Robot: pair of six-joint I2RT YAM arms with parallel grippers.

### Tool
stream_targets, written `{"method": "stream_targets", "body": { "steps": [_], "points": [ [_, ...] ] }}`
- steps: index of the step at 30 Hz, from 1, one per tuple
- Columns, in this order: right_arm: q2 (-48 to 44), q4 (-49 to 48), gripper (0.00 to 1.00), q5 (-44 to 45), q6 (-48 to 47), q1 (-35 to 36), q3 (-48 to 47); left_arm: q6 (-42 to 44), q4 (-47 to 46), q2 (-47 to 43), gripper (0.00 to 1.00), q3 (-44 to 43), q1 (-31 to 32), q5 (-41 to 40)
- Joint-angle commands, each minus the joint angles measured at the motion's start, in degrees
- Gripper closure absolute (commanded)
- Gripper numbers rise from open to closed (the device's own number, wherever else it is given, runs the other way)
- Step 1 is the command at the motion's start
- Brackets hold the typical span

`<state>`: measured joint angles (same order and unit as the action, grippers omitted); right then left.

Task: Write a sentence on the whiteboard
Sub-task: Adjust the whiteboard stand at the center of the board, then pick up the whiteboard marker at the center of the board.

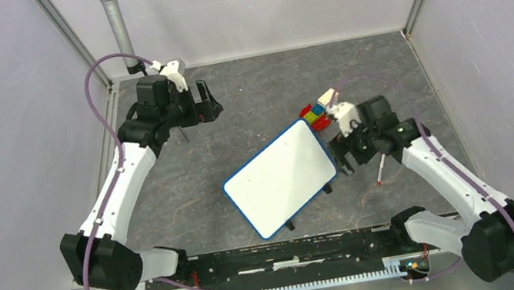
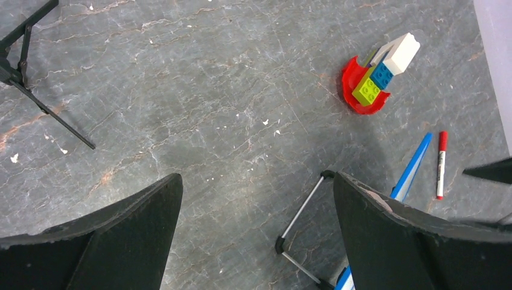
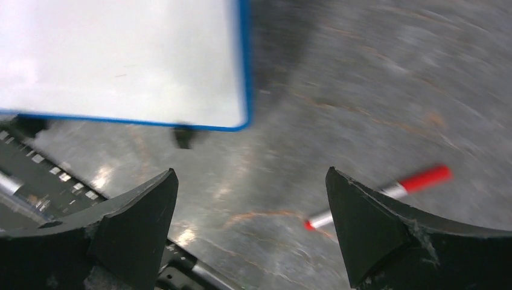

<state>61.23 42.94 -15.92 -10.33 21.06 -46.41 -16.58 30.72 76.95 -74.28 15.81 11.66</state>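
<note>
I should next grab the marker [image 3: 416, 181] with my right gripper by its white body, near the marker's tail [image 3: 325, 218]. Then the red cap stays free for my left gripper.
The whiteboard [image 1: 281, 176], blue-rimmed on thin wire legs, stands slanted in the middle of the table. Its face [image 3: 121, 60] looks blank, and no sentence shows on it. A marker with a red cap [image 1: 381, 170] lies loose on the table just right of the board. The right wrist view has the marker [image 3: 416, 181] beside my right finger. My right gripper [image 1: 340, 159] hovers at the board's right edge, open and empty [image 3: 250, 172]. Far off at the back left, my left gripper [image 1: 210, 102] is open with only bare table between its fingers [image 2: 256, 178].
A stack of coloured bricks on a red dish [image 1: 317, 114] sits behind the board's far right corner. A grey post [image 1: 116, 23] rises at the back left. The black mounting rail [image 1: 279, 254] runs along the near edge. Walls enclose three sides.
</note>
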Motion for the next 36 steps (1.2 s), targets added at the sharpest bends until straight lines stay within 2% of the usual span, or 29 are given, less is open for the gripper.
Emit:
{"method": "stream_targets", "body": {
  "steps": [1,4,7,10,13,14,17,29,33,36],
  "points": [
    [1.57,3.40,0.02,6.55,-0.99,-9.72,-4.73,3.13,-4.43,-5.83,0.00,2.80,-0.26,-0.46],
    [4.42,4.55,0.02,7.70,-2.65,-16.00,-5.76,1.02,-1.91,-4.62,0.00,0.79,-0.26,-3.10],
    [7.64,5.31,0.01,10.27,-2.77,-18.71,-6.49,-0.64,-0.51,-3.49,0.00,-0.16,-0.30,-5.02],
    [10.49,4.48,0.10,17.29,-0.23,-19.22,-5.71,-2.21,-0.77,-3.67,0.00,0.06,-0.23,-6.58],
    [13.44,3.97,0.19,19.36,2.12,-19.50,-5.03,-3.29,-1.69,-3.99,0.00,0.33,-0.26,-7.89],
    [14.15,3.40,0.24,19.45,2.85,-19.47,-4.52,-3.56,-1.99,-4.04,0.00,0.42,-0.26,-8.17],
    [16.75,2.07,0.30,19.47,4.98,-19.50,-2.91,-4.36,-2.42,-4.26,0.00,0.61,-0.26,-8.76],
    [23.79,-3.45,0.44,17.22,7.55,-20.66,2.44,-5.74,-4.09,-3.72,0.00,1.77,-0.26,-7.71],
    [24.96,-5.16,0.55,16.10,7.38,-20.71,3.18,-5.43,-4.26,-3.24,0.00,1.68,-0.26,-7.37],
    [25.70,-5.77,0.68,16.11,6.63,-22.68,2.62,-3.75,-4.19,-2.88,0.00,1.34,-0.26,-4.97]
  ]
}}
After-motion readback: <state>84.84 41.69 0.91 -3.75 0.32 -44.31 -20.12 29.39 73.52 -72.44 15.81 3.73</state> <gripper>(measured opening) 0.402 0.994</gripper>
